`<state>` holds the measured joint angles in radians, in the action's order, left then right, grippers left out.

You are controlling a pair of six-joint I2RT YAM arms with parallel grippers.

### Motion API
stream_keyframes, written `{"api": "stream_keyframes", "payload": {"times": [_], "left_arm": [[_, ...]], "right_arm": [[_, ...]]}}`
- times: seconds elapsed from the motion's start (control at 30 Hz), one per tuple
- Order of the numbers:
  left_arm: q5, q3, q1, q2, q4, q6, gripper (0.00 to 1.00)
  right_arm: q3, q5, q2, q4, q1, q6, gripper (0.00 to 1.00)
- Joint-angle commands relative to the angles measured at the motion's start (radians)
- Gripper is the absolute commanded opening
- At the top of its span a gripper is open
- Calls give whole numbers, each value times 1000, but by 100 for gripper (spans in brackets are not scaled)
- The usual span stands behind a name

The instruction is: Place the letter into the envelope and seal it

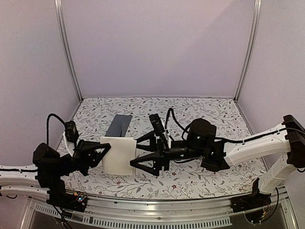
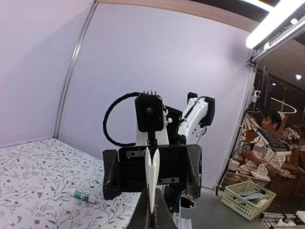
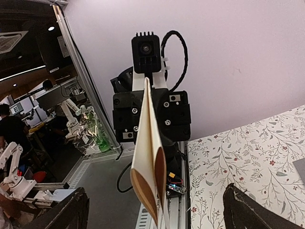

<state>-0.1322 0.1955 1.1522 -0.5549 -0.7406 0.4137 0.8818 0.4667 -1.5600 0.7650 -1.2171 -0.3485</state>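
Note:
I should grab the folded letter's edge [image 1: 134,155] opposite my left gripper with my right gripper. The letter's other edge will then be free to go into the envelope [image 1: 119,125] once my left gripper lets go of it.
The letter [image 1: 119,155] is folded and held up off the table, its pale outer face towards the top camera. My left gripper [image 1: 106,151] is shut on its left edge. In the left wrist view the letter [image 2: 152,183] shows edge-on, rising from the shut fingers [image 2: 143,217]. My right gripper [image 1: 136,152] stands open around the letter's right edge, one finger on each side, apart from the paper. The right wrist view shows the tan fold [image 3: 147,157] between the wide-spread fingers [image 3: 71,212]. The dark grey envelope [image 1: 119,125] lies flat on the table behind the letter.
A small teal-white tube [image 2: 85,196] lies on the floral tablecloth [image 1: 205,112]. Metal frame posts [image 1: 69,52] and lilac walls enclose the back and sides. The table's front rail [image 1: 157,210] runs between the arm bases.

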Motion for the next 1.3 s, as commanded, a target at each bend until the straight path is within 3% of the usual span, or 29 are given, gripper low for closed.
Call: {"api": "stream_keyframes", "payload": {"times": [0.0,0.3,0.5,0.8,0.97,1.03,1.17,1.27], "left_arm": [[69,-41,11,38,-76,37,0],[96,-60,11,51,-104,51,0],[102,-67,11,62,-106,52,0],[108,-67,11,78,-91,50,0],[123,-60,12,79,-66,42,1],[129,-48,11,86,-30,31,19],[318,-1,11,104,134,45,68],[565,61,9,95,338,98,81]], "right_arm": [[31,14,-56,192,-21,-47,93],[95,27,-154,209,-30,-50,61],[116,32,-185,210,-30,-46,32],[116,32,-190,212,-30,-41,1],[101,1,-183,204,-30,-47,0],[87,-60,-164,174,-30,-44,0],[43,-267,-88,44,-31,-26,0],[-1,-437,-9,-68,-30,-12,0]]}}
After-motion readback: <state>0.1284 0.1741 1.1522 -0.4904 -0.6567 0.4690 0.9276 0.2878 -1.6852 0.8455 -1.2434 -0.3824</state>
